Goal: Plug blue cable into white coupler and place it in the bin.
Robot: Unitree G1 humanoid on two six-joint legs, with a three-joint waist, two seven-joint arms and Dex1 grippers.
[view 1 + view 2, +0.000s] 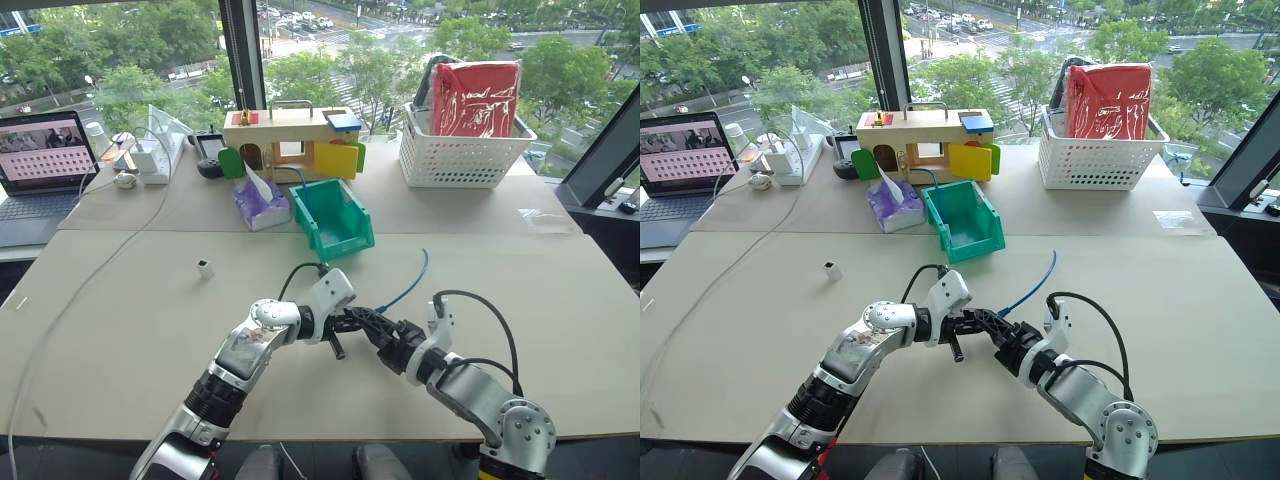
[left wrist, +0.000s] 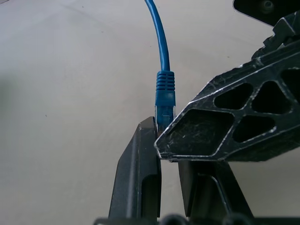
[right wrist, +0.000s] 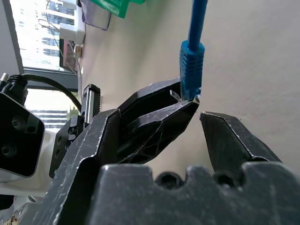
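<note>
My right gripper is to grab the blue cable by its ribbed boot [image 1: 381,309] [image 3: 191,70] next, because my left gripper's fingers already cover the clear plug.
The blue cable [image 1: 408,283] lies on the table in front of the green bin [image 1: 333,218], with its near end lifted. My left gripper [image 1: 341,324] is shut on that end's clear plug [image 2: 165,107], and the ribbed blue boot [image 2: 165,86] sticks out past its fingers. My right gripper [image 1: 372,326] meets it from the right. It is open, its fingers [image 3: 229,140] on either side of the left fingertips and the plug [image 3: 191,65]. The white coupler [image 1: 204,268] stands alone on the table far to the left, away from both grippers.
Behind the bin stands a wooden toy house [image 1: 290,135], and at the bin's left is a purple tissue pack [image 1: 260,205]. A white basket [image 1: 465,160] with a red bag is at the back right. A laptop [image 1: 40,165] and a power strip [image 1: 155,155] sit at the back left, its white cord trailing forward.
</note>
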